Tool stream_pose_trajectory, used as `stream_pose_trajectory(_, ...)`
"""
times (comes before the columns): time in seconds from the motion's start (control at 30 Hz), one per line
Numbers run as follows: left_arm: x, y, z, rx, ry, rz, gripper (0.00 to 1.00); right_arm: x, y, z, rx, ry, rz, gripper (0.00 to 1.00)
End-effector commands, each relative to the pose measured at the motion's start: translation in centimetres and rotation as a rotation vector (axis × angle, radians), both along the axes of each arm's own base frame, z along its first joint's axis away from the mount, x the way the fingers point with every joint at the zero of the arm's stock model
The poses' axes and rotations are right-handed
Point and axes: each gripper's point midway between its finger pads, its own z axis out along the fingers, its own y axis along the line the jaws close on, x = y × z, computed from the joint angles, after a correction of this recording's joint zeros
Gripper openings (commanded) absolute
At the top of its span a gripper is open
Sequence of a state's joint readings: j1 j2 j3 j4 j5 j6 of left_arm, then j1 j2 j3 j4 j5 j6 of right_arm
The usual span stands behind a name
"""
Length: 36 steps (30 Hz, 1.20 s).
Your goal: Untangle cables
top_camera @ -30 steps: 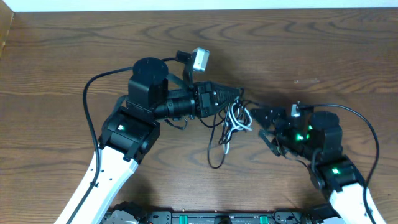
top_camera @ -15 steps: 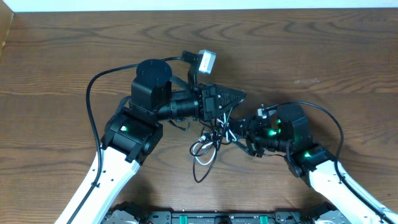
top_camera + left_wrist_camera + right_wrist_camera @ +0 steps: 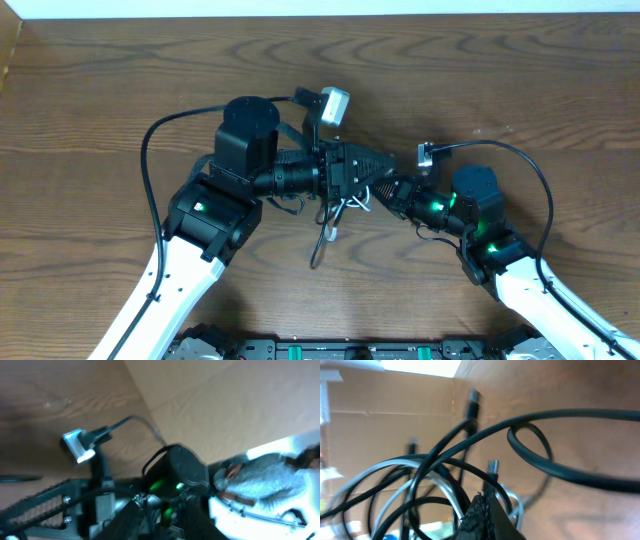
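Observation:
My left gripper next needs to pinch the white cord and a piece of black cord together at the tangle's edge, leaving other loops free to untangle.
The cables [image 3: 338,208], thin black cords and a white one, hang in a tangle between my two grippers over the middle of the table. One black strand [image 3: 320,252] trails down toward the front. My left gripper [image 3: 385,170] points right, right above the tangle; its jaws are dark and blurred in the left wrist view. My right gripper [image 3: 388,192] reaches in from the right, almost tip to tip with the left one. Its fingertips [image 3: 487,507] are pressed together in the right wrist view, with black loops [image 3: 540,467] and the white cord [image 3: 395,505] wrapped round them.
Brown wooden table [image 3: 500,80] with a white strip along its far edge. Thick black arm cables arc out at the left [image 3: 143,150] and the right [image 3: 545,190]. The right arm's body with its green light [image 3: 175,472] shows in the lower part of the left wrist view, below table and cardboard.
My right gripper has swung left into the tangle and shut. The cables, loosely spread a second ago, are now bunched between the two grippers. The left arm has barely shifted.

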<state>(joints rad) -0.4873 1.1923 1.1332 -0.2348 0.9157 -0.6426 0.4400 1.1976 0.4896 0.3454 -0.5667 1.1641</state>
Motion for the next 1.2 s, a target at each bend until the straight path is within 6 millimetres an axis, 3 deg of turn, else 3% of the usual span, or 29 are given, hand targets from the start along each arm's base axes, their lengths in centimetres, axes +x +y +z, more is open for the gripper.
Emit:
stream_pose_trajectory(0.0,-0.5,0.0,0.0,0.015,-0.059,-0.035,0.5,1.0,-0.8,0.4,-0.134,-0.216,0.006,0.01)
stream_pose_trajectory(0.17,-0.3,0.5,-1.6,0.083,-0.081,-0.016,0.79,1.4,-1.7,1.8,-0.194,-0.361,0.013,0.01)
stream_pose_trajectory(0.33,1.7,2.8,-5.4,0.263,0.001,0.169,0.86,1.0,-2.6,3.7,-0.246,-0.498,0.025,0.01)
stream_pose_trajectory(0.5,2.9,6.0,-8.8,0.45,0.055,0.336,0.95,0.9,-4.4,3.7,-0.31,-0.51,-0.01,0.01)
stream_pose_trajectory(0.67,3.2,8.1,-10.6,0.563,0.083,0.419,0.97,0.8,-5.5,2.7,-0.345,-0.452,-0.038,0.01)
stream_pose_trajectory(0.8,3.0,8.5,-12.6,0.614,0.138,0.422,0.96,0.5,-5.6,1.9,-0.354,-0.415,-0.03,0.01)
stream_pose_trajectory(1.03,3.2,8.1,-18.7,0.653,0.416,0.491,0.97,0.1,-5.8,0.8,-0.372,-0.368,-0.021,0.03)
stream_pose_trajectory(1.17,3.1,6.2,-20.7,0.628,0.497,0.401,0.97,0.1,-6.4,-0.2,-0.403,-0.319,-0.045,0.03)
